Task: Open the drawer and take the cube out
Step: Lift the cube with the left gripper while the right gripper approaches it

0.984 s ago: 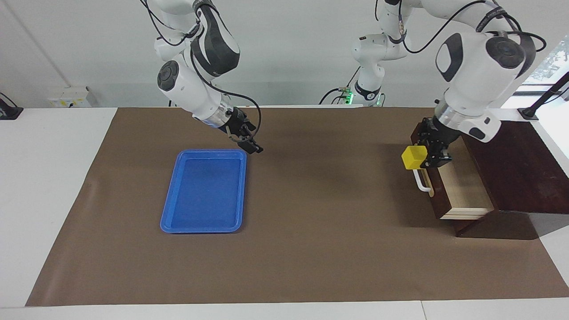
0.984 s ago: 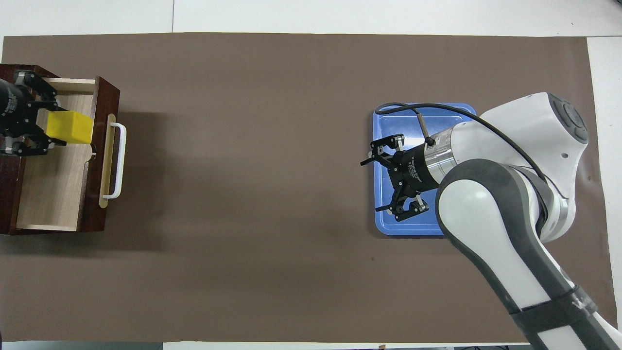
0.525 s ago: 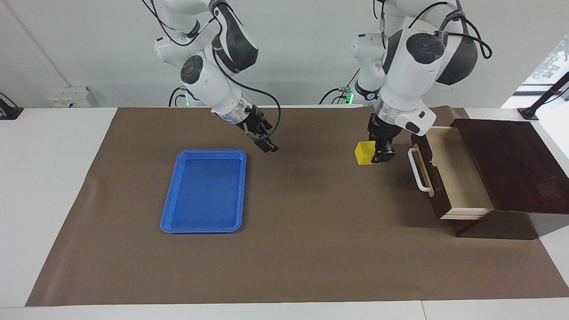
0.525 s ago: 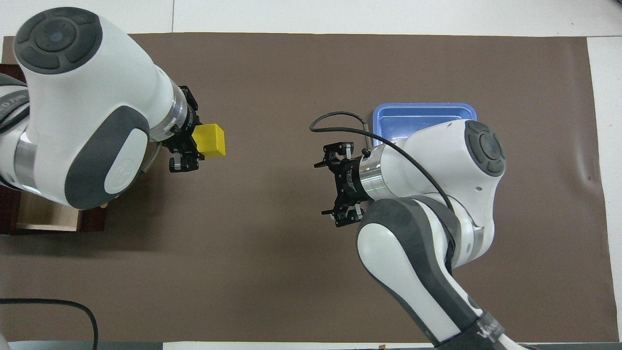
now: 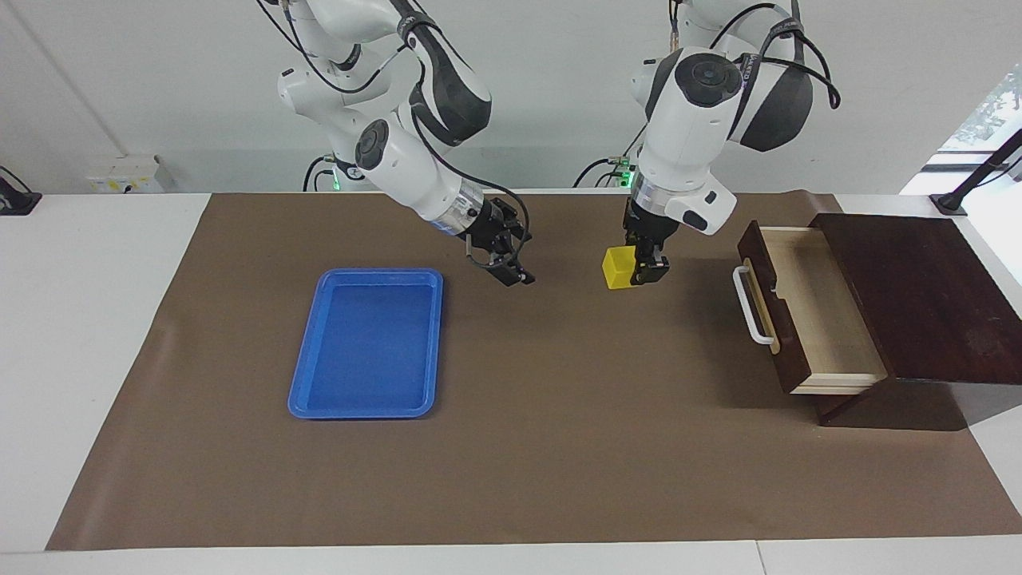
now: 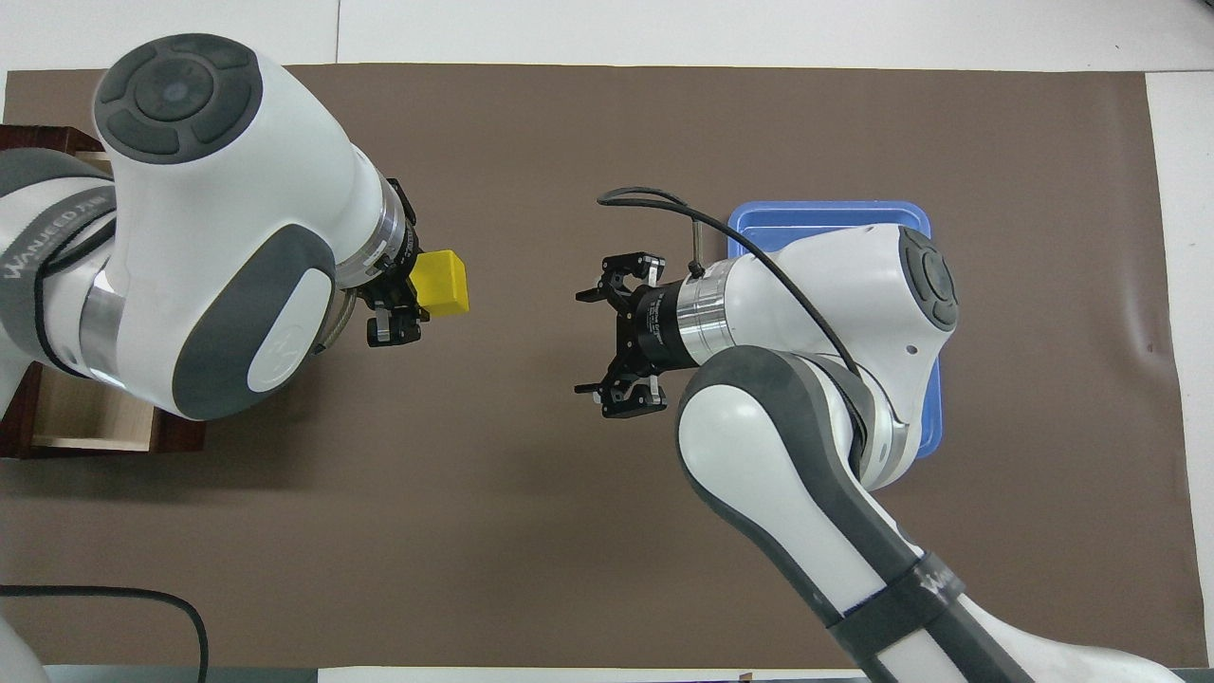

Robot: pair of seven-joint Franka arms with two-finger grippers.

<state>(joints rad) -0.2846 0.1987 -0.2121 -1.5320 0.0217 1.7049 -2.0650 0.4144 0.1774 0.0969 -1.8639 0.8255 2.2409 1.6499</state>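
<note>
My left gripper's fingers cover one end of the yellow cube [image 5: 617,267]. My right gripper needs to grab the cube next by the end that sticks out.
The small yellow cube [image 5: 617,267] [image 6: 442,283] hangs in the air over the brown mat, with my left gripper [image 5: 636,270] [image 6: 415,282] shut on it. It is between the drawer and the blue tray. The drawer [image 5: 806,315] stands pulled open at the left arm's end of the table, its pale wood inside bare and its white bar handle [image 5: 750,307] facing the table's middle. From overhead my left arm hides most of the drawer [image 6: 93,429]. My right gripper [image 5: 517,271] [image 6: 591,343] is open over the mat beside the tray, its fingers pointing toward the cube, with a gap between them.
A blue tray [image 5: 307,391] [image 6: 825,216] lies on the mat toward the right arm's end, nothing in it. The dark wooden cabinet [image 5: 918,295] that holds the drawer sits at the mat's edge. Brown mat [image 5: 559,447] covers the table.
My left gripper has carried the cube out of the drawer and toward the table's middle. My right gripper has moved off the tray toward the middle, closing the gap to the cube.
</note>
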